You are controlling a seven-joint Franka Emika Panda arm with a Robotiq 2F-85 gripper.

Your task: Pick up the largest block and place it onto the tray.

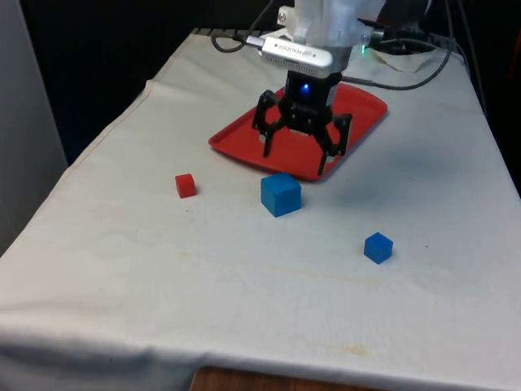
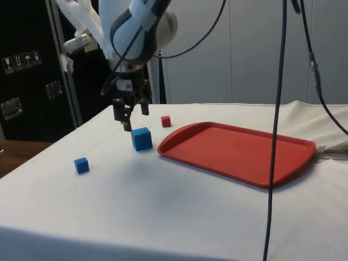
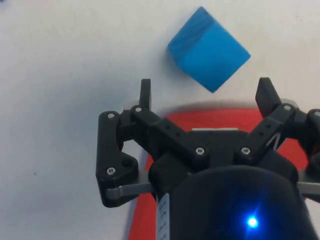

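My gripper grabs the big blue cube (image 1: pixel 281 194) by its opposite corners next, to get the largest block onto the tray.
The largest block, a big blue cube (image 1: pixel 281 194) (image 2: pixel 142 138) (image 3: pixel 209 48), rests on the white cloth just off the near edge of the red tray (image 1: pixel 362 110) (image 2: pixel 239 152) (image 3: pixel 210 122). My gripper (image 1: pixel 296 160) (image 2: pixel 135 118) (image 3: pixel 206 95) hangs open above the cube, just off the tray's near edge, with nothing between its fingers. The cube is turned at an angle to the fingers and lies just beyond their tips.
A small red cube (image 1: pixel 186 185) (image 2: pixel 166 120) lies to the front view's left of the big cube. A small blue cube (image 1: pixel 378 247) (image 2: pixel 81 165) sits nearer the front edge, to the front view's right. Cables trail behind the tray.
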